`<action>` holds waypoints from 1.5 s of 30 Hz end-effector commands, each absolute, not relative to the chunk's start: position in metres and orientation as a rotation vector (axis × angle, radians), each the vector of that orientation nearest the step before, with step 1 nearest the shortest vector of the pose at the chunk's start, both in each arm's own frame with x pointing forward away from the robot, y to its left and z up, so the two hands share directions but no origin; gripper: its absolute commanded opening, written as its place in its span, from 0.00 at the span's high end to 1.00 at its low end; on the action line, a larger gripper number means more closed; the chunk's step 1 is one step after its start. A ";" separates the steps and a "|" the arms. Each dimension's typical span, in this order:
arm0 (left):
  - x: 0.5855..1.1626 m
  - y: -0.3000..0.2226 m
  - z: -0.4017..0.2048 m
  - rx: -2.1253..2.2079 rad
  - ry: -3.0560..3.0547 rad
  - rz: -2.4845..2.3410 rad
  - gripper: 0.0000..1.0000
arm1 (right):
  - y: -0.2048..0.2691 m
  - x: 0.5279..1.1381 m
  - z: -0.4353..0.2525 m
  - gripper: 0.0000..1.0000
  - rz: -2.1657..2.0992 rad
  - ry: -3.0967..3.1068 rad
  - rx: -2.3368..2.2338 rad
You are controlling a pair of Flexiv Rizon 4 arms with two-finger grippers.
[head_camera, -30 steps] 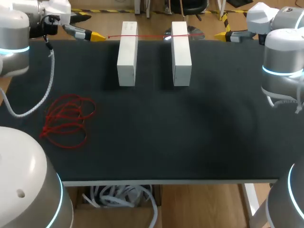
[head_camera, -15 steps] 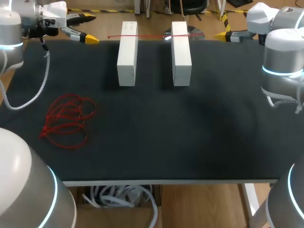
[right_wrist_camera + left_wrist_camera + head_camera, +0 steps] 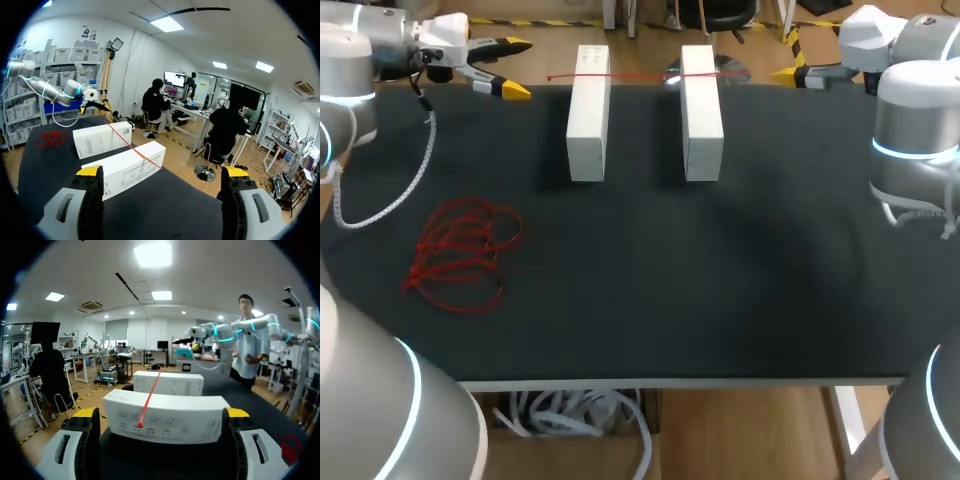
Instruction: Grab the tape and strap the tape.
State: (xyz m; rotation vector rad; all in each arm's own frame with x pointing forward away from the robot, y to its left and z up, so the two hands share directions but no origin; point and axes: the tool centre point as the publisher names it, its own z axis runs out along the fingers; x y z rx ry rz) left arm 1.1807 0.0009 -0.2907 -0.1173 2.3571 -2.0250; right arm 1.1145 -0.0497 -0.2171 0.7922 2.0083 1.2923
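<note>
My left gripper picks up the red strap by its knobbed end [image 3: 551, 77] [image 3: 140, 425] next, to bring the strap's two ends together in a loop.
Two white boxes, the left one [image 3: 588, 110] and the right one [image 3: 701, 110], lie side by side at the far middle of the black table. A thin red strap [image 3: 630, 75] runs straight across their far ends. A loose tangle of red strap [image 3: 465, 250] lies at the left. My left gripper [image 3: 518, 68] hovers open near the far left edge, aimed at the boxes. In the left wrist view the left gripper [image 3: 160, 415] frames the nearer box [image 3: 170, 415] and the strap [image 3: 150, 397]. My right gripper [image 3: 788, 73] stands open at the far right edge, empty, with the right gripper [image 3: 162, 172] facing the boxes [image 3: 125, 170].
The black mat [image 3: 720, 280] covers the whole table, and its front edge [image 3: 680, 381] runs across the near side. Nothing else lies on the mat in front of the boxes or to their right. A braided cable [image 3: 410, 190] hangs from my left arm.
My left gripper has turned at the wrist, so both yellow tips now show, and shifted slightly along the far left edge. The right arm, boxes and straps have not moved.
</note>
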 end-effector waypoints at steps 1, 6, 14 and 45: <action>1.191 0.000 -0.303 0.033 2.418 -2.138 0.02 | -0.050 1.114 -0.217 0.00 1.293 2.008 0.792; 1.197 -0.002 -0.311 0.037 2.433 -2.152 0.36 | -0.050 1.114 -0.217 0.00 1.293 2.008 0.792; 1.203 -0.006 -0.316 0.050 2.436 -2.167 0.50 | -0.050 1.114 -0.217 0.00 1.293 2.008 0.792; 1.214 -0.017 -0.335 0.080 2.450 -2.199 0.60 | -0.050 1.114 -0.217 0.00 1.293 2.008 0.792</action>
